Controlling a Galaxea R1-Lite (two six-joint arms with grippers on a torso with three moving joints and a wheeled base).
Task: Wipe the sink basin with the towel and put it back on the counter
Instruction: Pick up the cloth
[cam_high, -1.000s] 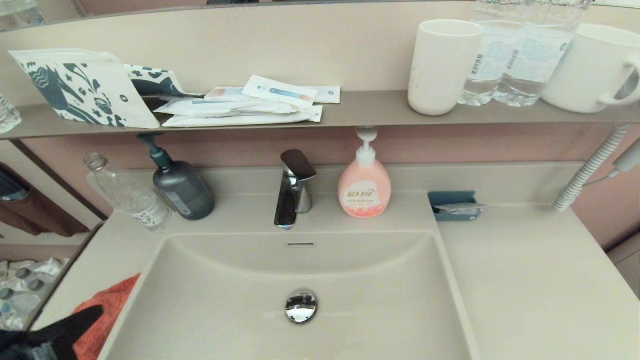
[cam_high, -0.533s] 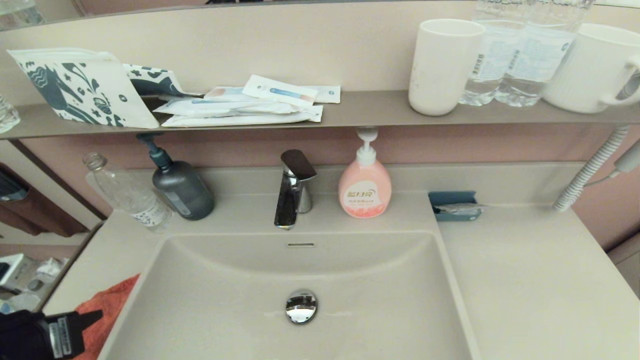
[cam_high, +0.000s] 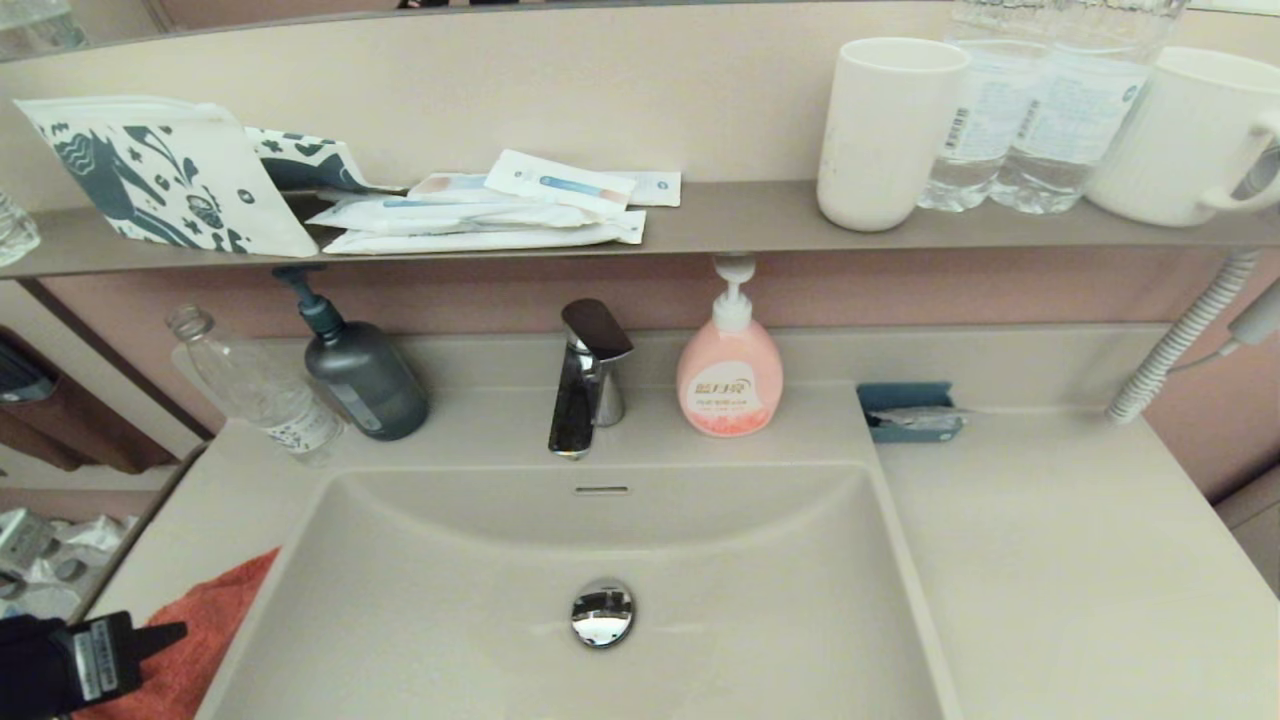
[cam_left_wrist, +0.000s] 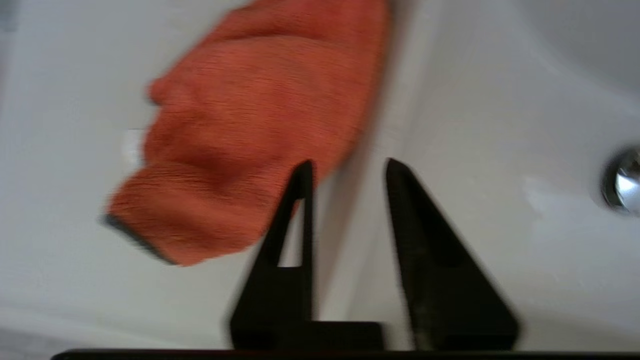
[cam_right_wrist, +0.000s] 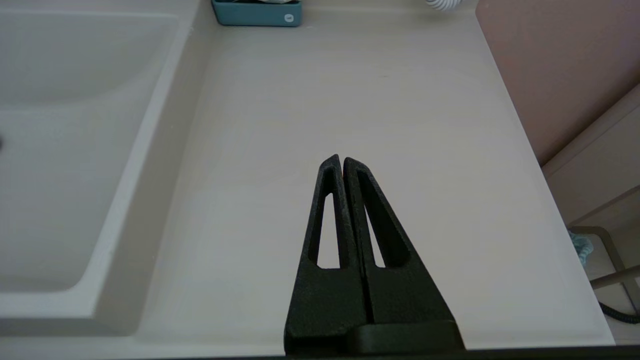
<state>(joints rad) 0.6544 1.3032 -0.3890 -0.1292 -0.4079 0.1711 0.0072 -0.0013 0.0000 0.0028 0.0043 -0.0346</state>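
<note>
The orange-red towel has to wipe the sink basin, so my left gripper next needs to take hold of it by its crumpled middle fold (cam_high: 206, 624) (cam_left_wrist: 240, 138).
The orange-red towel (cam_high: 225, 615) lies crumpled on the counter's left strip (cam_high: 160, 545), right at the rim of the beige sink basin (cam_high: 600, 540). My left gripper (cam_high: 165, 636) shows at the bottom-left corner, just in front of the towel. In the left wrist view the left gripper (cam_left_wrist: 347, 167) is open and holds nothing. One of its fingers overlaps the edge of the towel (cam_left_wrist: 250, 125), and the other is over the basin (cam_left_wrist: 500, 125). The chrome drain plug (cam_high: 603, 612) sits mid-basin. My right gripper (cam_right_wrist: 341, 159) hangs shut over the counter (cam_right_wrist: 350, 90) to the right of the basin, outside the head view.
Behind the basin stand a chrome faucet (cam_high: 585, 375), a pink soap pump (cam_high: 729, 375), a grey pump bottle (cam_high: 360, 375) and a clear bottle (cam_high: 255, 385). A blue tray (cam_high: 908, 410) sits at the back right. The shelf above (cam_high: 740, 215) holds cups, bottles and packets.
My left gripper has drawn back towards the bottom-left corner and turned, so more of its wrist shows. The towel has stayed in place.
</note>
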